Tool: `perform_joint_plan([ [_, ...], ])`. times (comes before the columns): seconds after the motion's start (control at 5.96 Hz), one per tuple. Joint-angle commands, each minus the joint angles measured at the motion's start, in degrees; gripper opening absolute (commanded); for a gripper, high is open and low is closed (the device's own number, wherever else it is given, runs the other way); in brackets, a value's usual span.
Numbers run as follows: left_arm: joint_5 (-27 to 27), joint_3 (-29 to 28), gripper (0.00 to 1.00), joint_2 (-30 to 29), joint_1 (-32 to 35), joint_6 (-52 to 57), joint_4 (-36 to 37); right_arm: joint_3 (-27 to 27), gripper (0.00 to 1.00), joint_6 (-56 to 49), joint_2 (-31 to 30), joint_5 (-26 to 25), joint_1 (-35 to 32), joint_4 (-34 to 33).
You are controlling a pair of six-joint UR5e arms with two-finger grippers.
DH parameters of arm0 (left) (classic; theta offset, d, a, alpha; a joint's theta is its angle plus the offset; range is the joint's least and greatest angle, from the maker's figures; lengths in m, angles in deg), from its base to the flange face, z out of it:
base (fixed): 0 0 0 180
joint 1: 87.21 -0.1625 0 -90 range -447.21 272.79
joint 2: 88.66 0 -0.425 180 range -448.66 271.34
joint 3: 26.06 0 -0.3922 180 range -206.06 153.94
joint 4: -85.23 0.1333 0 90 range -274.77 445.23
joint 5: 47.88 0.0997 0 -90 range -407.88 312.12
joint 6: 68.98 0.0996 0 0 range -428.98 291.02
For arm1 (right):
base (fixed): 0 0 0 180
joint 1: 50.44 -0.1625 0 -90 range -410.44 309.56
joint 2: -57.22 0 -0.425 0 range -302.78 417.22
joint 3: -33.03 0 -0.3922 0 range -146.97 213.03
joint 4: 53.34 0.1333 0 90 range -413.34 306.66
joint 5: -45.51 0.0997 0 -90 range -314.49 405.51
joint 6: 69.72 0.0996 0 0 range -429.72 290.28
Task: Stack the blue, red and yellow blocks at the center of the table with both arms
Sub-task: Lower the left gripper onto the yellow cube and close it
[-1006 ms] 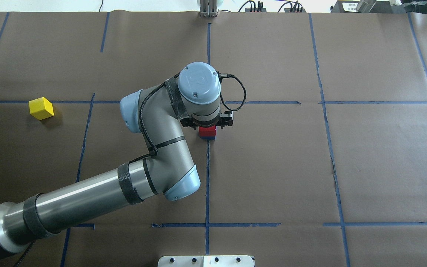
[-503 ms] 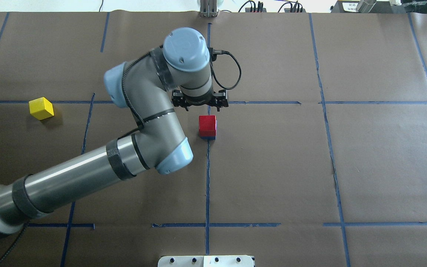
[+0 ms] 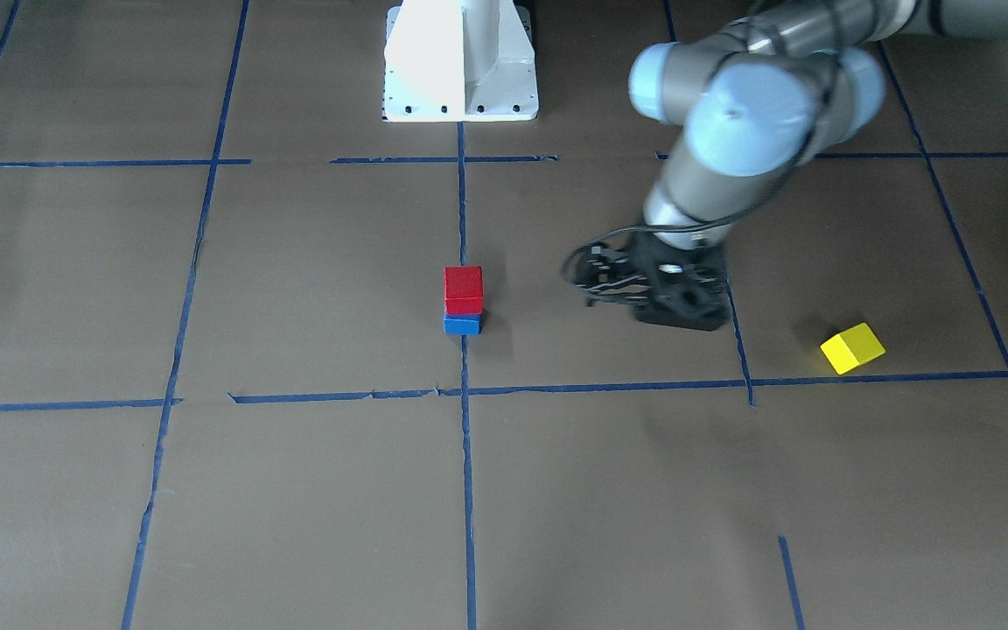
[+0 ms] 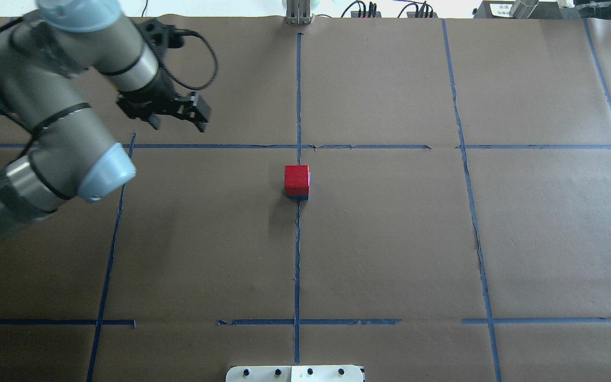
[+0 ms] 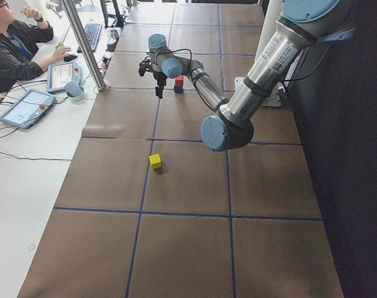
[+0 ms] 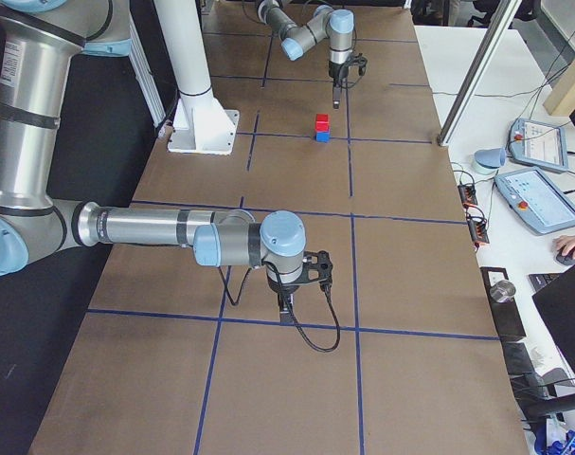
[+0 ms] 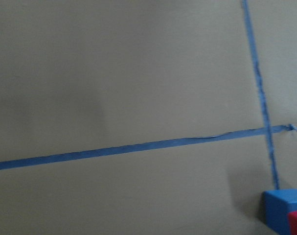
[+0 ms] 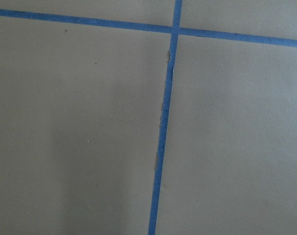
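My left gripper grabs the yellow block's opposite sides next, which leaves the yellow block's bottom free to rest on the red block [image 3: 464, 290].
A red block [image 4: 296, 180] sits on a blue block [image 4: 297, 198] at the table's centre; both also show in the front view, red [image 3: 463, 290] on blue [image 3: 462, 325]. The left wrist view catches the blue block [image 7: 284, 210] at its lower right corner. A yellow block [image 3: 852, 347] lies alone on the robot's left side; my left arm hides it in the overhead view. My left gripper [image 4: 179, 126] is open and empty, above the table between the stack and the yellow block. My right gripper [image 6: 287, 308] shows only in the exterior right view, low over the paper; I cannot tell its state.
Brown paper with blue tape lines [image 4: 296, 254] covers the table. The robot's white base [image 3: 460, 61] stands at the near edge. A metal post [image 4: 297, 13] stands at the far edge. An operator [image 5: 14, 43] sits at a side desk with tablets.
My left gripper has let go of the red block, risen off the stack and swung far to the left and away. The arm now covers the yellow block in the overhead view.
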Motion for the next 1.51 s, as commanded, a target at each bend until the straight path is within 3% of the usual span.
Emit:
perform_joint_plan([
  [0.0, -0.7, 5.0, 0.99, 12.8, 5.0, 0.7, -0.8, 0.0, 1.00, 0.1, 0.0, 0.0, 0.0, 0.0],
  [0.17, -0.2, 4.9, 0.99, 17.7, 5.8, 0.8, -1.9, 0.0, 1.00, 0.1, 0.0, 0.0, 0.0, 0.0],
  [0.34, 3.3, 3.8, 0.99, 21.8, 5.8, -0.1, -7.5, 0.0, 1.00, 0.1, 0.1, 0.0, 0.0, 0.0],
  [0.5, 3.5, 1.7, 0.98, 22.4, 5.8, -4.8, -10.1, 0.1, 1.00, 0.1, 0.1, 0.0, 0.0, 0.0],
  [1.01, 3.5, -8.9, 0.98, 21.9, 5.4, -5.4, -22.5, 0.1, 1.00, 0.0, 0.1, 0.0, 0.0, 0.0],
  [1.34, 3.6, -11.2, 0.98, 21.6, 5.2, -5.2, -23.1, 0.1, 1.00, 0.0, 0.0, -0.1, 0.0, 0.0],
])
